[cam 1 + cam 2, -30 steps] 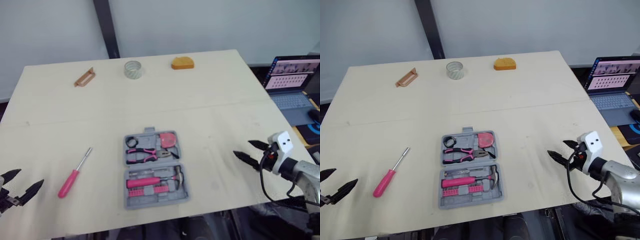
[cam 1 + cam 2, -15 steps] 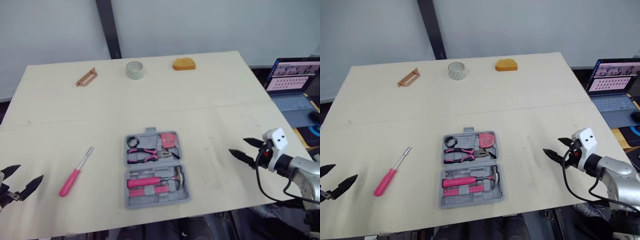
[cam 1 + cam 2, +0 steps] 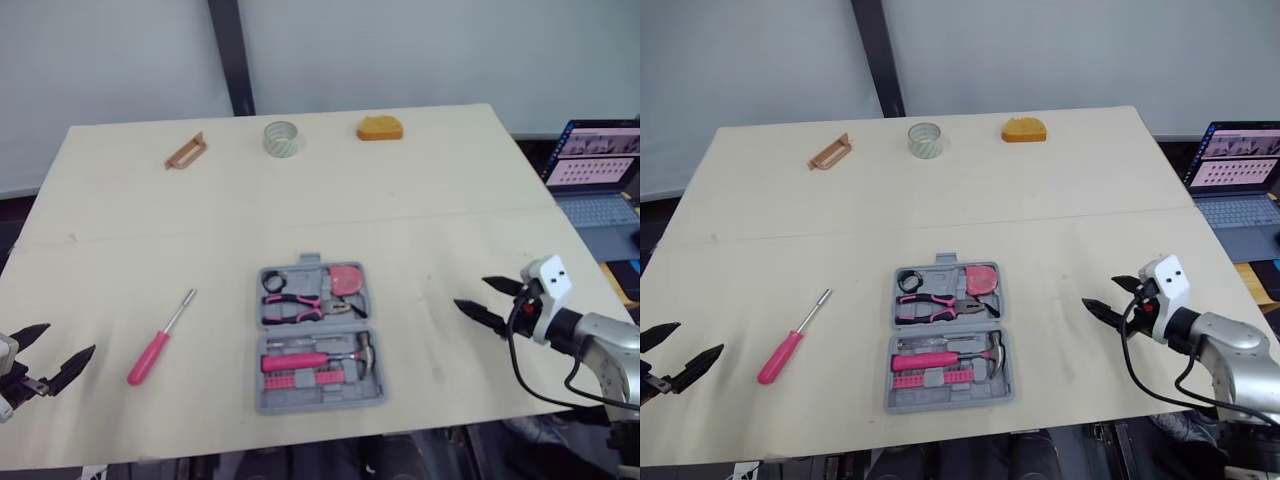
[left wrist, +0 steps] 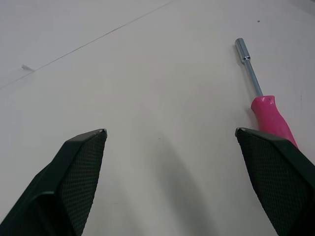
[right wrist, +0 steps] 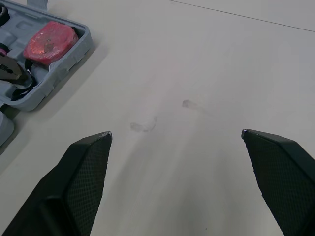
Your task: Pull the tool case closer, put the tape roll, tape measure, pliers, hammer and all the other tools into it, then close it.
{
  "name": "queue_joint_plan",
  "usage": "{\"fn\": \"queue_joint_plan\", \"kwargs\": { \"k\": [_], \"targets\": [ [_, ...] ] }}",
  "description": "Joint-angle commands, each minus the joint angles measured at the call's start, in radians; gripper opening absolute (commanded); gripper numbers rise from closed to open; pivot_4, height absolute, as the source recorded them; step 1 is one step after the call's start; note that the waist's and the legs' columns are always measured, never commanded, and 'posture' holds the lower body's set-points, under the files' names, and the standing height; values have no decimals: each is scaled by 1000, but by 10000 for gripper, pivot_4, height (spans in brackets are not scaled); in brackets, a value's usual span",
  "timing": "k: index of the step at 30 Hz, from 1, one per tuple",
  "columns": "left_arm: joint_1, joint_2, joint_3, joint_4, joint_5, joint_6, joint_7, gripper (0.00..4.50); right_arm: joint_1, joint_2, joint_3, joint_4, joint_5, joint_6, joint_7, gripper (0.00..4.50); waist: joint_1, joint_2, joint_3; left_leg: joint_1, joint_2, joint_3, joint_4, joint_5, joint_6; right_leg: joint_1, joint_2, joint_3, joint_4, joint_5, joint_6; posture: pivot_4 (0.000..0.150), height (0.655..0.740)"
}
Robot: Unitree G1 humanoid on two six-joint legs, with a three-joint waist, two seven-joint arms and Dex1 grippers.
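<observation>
I will put the screwdriver into the case, so I need to grab it next with my left gripper by its thick pink handle point(image 3: 149, 358), as it has a thin metal shaft point(image 3: 179, 313).
The grey tool case point(image 3: 372, 338) lies open near the table's front edge. Inside it are a small black tape ring point(image 3: 273, 283), a pink tape measure point(image 3: 346, 278), pliers point(image 3: 300, 305), a hammer point(image 3: 325, 357) and a row of pink bits. A pink-handled screwdriver point(image 3: 160, 332) lies on the table to the left of the case. My left gripper point(image 3: 68, 340) is open, low at the front left, a short way from the screwdriver handle point(image 4: 269, 117). My right gripper point(image 3: 472, 292) is open and empty to the right of the case point(image 5: 81, 46).
Along the far edge sit a brown handle-like piece point(image 3: 185, 152), a clear tape roll point(image 3: 283, 137) and an orange object point(image 3: 380, 128). A laptop point(image 3: 598, 185) stands off the table's right side. A seam point(image 3: 470, 212) crosses the table.
The whole picture has shifted, so the camera moved. My right gripper has edged slightly left toward the case. The tools and the case lie where they were.
</observation>
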Motion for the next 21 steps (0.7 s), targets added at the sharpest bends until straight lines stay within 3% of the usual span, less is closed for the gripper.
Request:
{"fn": "queue_joint_plan", "kwargs": {
  "k": [1, 4, 8, 9, 21],
  "targets": [
    [9, -6, 12, -25, -5, -8, 5, 45000, 12, -12, -23, -39, 21, 4, -4, 44678, 1, 0, 0, 0, 0, 0, 0, 0, 0, 0, 0, 0, 0, 0, 0, 1500, 7400],
    [9, -8, 9, -29, -5, -8, 6, 45000, 22, -13, -20, -51, 22, 6, 0, 44678, -3, 1, 2, -4, -1, -2, -2, 0, 1, 3, -1, -1, -1, 0, 1, 1500, 7400],
    [7, -9, 5, -34, -6, -7, 7, 45000, 26, -8, -23, -56, 24, 10, -9, 44678, -27, 4, 3, -3, -22, -45, -10, 9, 7, 35, -25, -50, -8, -3, 6, 1500, 7400],
    [8, -9, 5, -35, -6, -7, 7, 45000, 27, -8, -24, -56, 23, 10, -9, 44678, -21, 3, 3, 3, -25, -49, -10, 11, 7, 32, -29, -49, -4, -3, 7, 1500, 7400],
    [1, -13, -2, -45, -5, -2, 9, 45000, 32, -16, -25, -55, 24, 10, -6, 44678, 4, 4, 4, -1, -21, -28, -4, 11, 5, 17, -22, -26, -2, -2, 7, 1500, 7400]
  ]
}}
